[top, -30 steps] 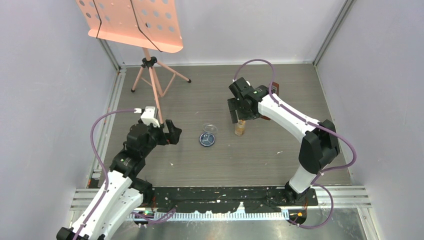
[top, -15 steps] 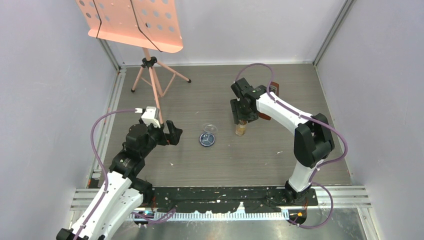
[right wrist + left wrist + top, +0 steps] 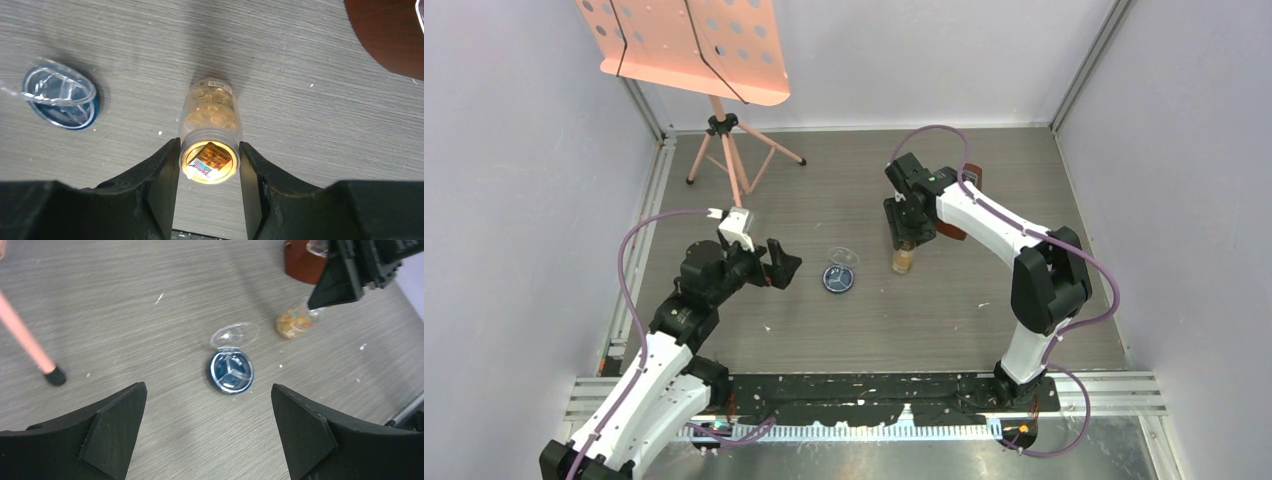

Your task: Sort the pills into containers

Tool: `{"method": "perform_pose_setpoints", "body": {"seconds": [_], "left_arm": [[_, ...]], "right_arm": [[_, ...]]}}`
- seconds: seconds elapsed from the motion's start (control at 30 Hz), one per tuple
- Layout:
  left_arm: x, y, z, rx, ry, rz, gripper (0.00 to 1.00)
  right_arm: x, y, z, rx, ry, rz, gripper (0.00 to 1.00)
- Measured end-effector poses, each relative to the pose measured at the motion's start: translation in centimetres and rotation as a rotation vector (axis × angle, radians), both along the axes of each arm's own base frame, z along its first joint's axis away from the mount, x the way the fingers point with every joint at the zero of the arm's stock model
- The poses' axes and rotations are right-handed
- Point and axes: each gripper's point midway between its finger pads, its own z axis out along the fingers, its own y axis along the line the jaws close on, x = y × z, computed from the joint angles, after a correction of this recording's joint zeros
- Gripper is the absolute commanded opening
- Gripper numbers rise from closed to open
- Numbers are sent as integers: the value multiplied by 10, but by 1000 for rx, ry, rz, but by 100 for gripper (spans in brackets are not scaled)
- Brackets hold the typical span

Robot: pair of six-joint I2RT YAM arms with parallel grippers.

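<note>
The amber bottle would come up with my right gripper if I lifted it now, because both fingers are shut around the bottle's top with the cap from either side.
The amber bottle (image 3: pixel 904 260) stands upright on the wooden table, right of the blue dish (image 3: pixel 838 280). Yellowish-tan pills (image 3: pixel 210 116) show through the bottle's wall (image 3: pixel 210 107). My right gripper (image 3: pixel 209 150) comes down from above, both fingers pressed against the bottle's cap; it also shows in the top view (image 3: pixel 905 238). My left gripper (image 3: pixel 782 268) is open and empty, left of the dish. In the left wrist view the dish (image 3: pixel 231 371) lies ahead of the open gripper (image 3: pixel 207 387), the bottle (image 3: pixel 294 322) beyond. The dish (image 3: pixel 60 100) holds three compartments.
The dish's clear lid (image 3: pixel 235 335) lies hinged open on its far side. A brown metronome (image 3: pixel 390 30) stands close behind the bottle. A pink music stand (image 3: pixel 724 150) stands at the back left, one foot (image 3: pixel 52 375) near my left gripper. White flecks (image 3: pixel 363 346) dot the table.
My left gripper has moved right, closer to the dish. My right gripper has settled over the bottle's top, and its arm has swung slightly.
</note>
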Motion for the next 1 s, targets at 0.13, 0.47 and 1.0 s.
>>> {"method": "perform_pose_setpoints", "body": {"seconds": [0.13,0.47,1.0], "left_arm": [[3,-20,14,-41,-63,-101,99],[5,-97,-1,2,-62,-369,99],[3,-183,45,-118,-355,-761,72]], "right_arm": [[0,8,14,37,5,33,28],[-13,38,91,256,-47,135,28],[-69,72,156,602,-13,303,31]]}}
